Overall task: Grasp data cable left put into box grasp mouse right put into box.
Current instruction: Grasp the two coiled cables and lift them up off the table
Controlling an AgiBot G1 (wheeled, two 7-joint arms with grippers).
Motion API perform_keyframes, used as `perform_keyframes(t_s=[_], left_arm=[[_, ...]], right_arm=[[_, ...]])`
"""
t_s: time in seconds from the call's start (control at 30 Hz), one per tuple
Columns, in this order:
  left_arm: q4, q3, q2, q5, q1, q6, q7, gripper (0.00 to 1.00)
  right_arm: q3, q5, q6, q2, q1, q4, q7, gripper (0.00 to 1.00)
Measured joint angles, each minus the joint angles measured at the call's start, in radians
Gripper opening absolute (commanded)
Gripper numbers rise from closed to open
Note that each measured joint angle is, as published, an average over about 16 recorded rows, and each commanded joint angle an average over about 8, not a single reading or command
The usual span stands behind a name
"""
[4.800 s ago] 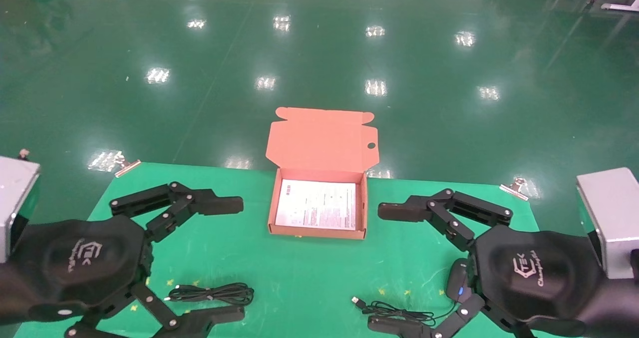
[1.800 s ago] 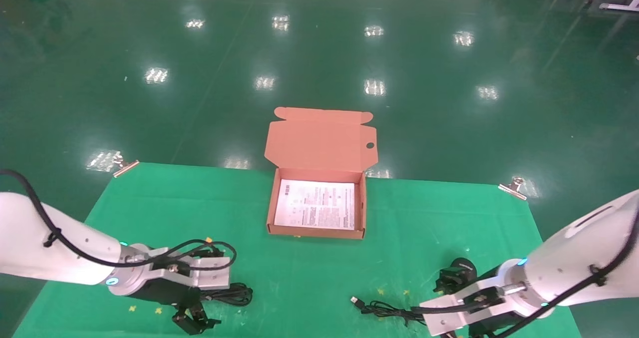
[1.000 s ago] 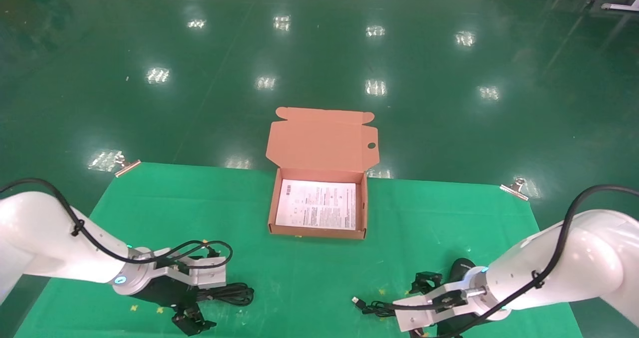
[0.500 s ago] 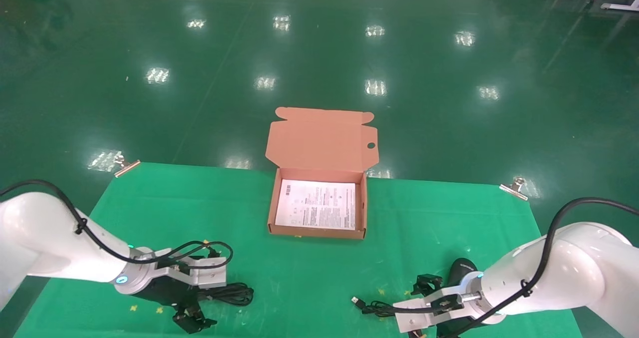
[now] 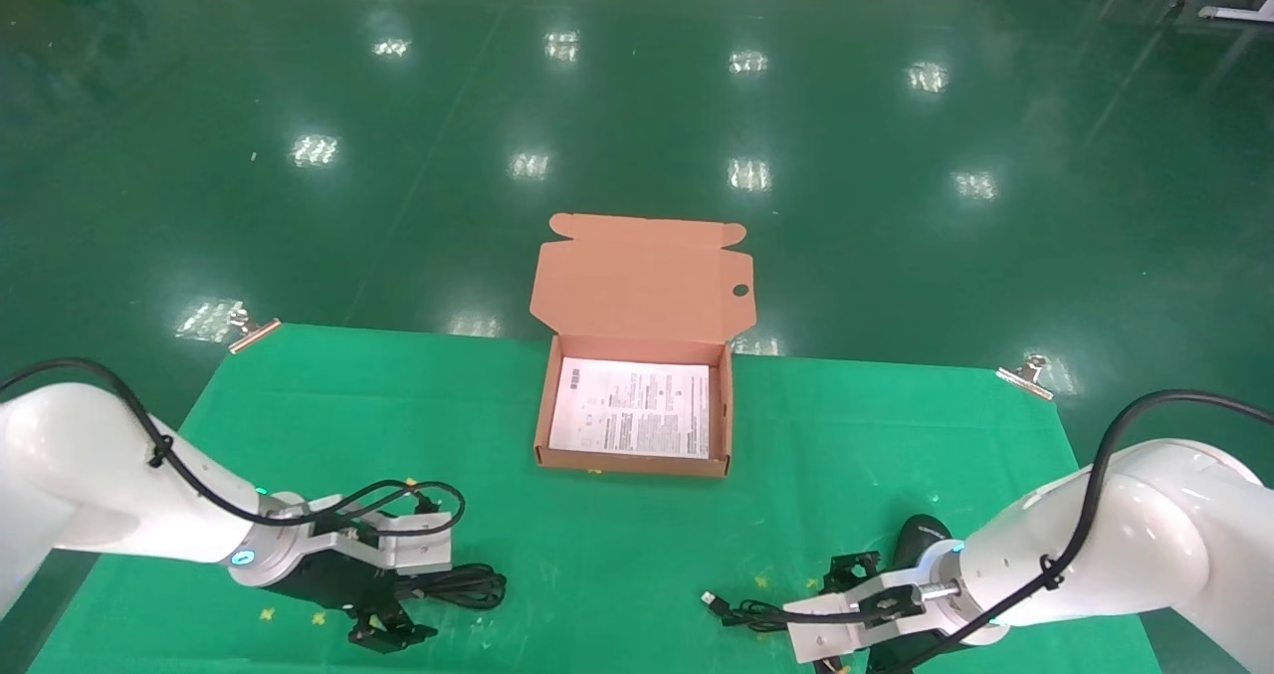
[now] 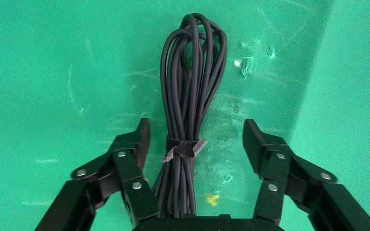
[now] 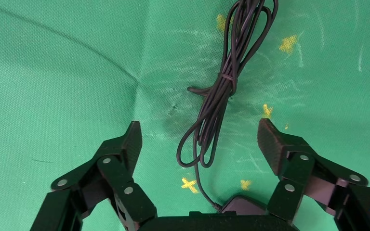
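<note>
The slack loops bunch tightly at the strapped middle of the cable, and they fan out at its end. My left gripper will grab the data cable [image 6: 190, 96] next at its strapped middle [image 6: 183, 147].
The data cable [image 5: 460, 586] [image 6: 190, 96] lies coiled and strapped on the green mat at the front left. My left gripper [image 5: 398, 602] [image 6: 195, 137] is low over it, open, with one finger on each side of the bundle and not touching it. The black mouse [image 5: 916, 537] [image 7: 243, 204] sits at the front right, its cord [image 5: 761, 614] [image 7: 221, 86] trailing left. My right gripper [image 5: 846, 609] [image 7: 200, 132] is open over the cord loop, with the mouse close to its palm. The box [image 5: 633, 462] stands open at mid table, holding only a white sheet [image 5: 632, 407].
The box lid [image 5: 642, 276] lies folded back behind the box, out past the table's edge. The green mat [image 5: 617, 545] is clipped to the table at both back corners [image 5: 249, 334] [image 5: 1025, 373]. Beyond the table's far edge is shiny green floor.
Both grippers have come down from in front of the camera to the mat, the left over the cable and the right over the mouse cord. In the last half second they barely moved.
</note>
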Motion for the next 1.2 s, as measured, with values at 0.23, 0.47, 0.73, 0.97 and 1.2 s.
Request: perform_keyframes(t_s=[0.23, 0.47, 0.73, 0.97, 1.2], left_arm=[[-0.004, 0.0, -0.001, 0.0, 0.001, 0.001, -0.002, 0.0], [-0.006, 0.001, -0.002, 0.0, 0.002, 0.002, -0.003, 0.0], [-0.008, 0.001, -0.002, 0.0, 0.002, 0.003, -0.003, 0.0], [-0.008, 0.001, -0.002, 0.0, 0.002, 0.003, -0.003, 0.0], [-0.015, -0.001, -0.007, -0.001, 0.0, 0.003, 0.002, 0.0]], right_arm=[[0.0, 0.001, -0.002, 0.0, 0.002, 0.002, 0.0, 0.0], [0.001, 0.001, -0.003, 0.001, 0.003, 0.003, 0.001, 0.0], [0.001, 0.002, -0.004, 0.001, 0.003, 0.004, 0.001, 0.0], [0.001, 0.002, -0.005, 0.002, 0.004, 0.004, 0.002, 0.0], [0.004, 0.004, -0.005, 0.007, 0.008, 0.007, 0.007, 0.0]])
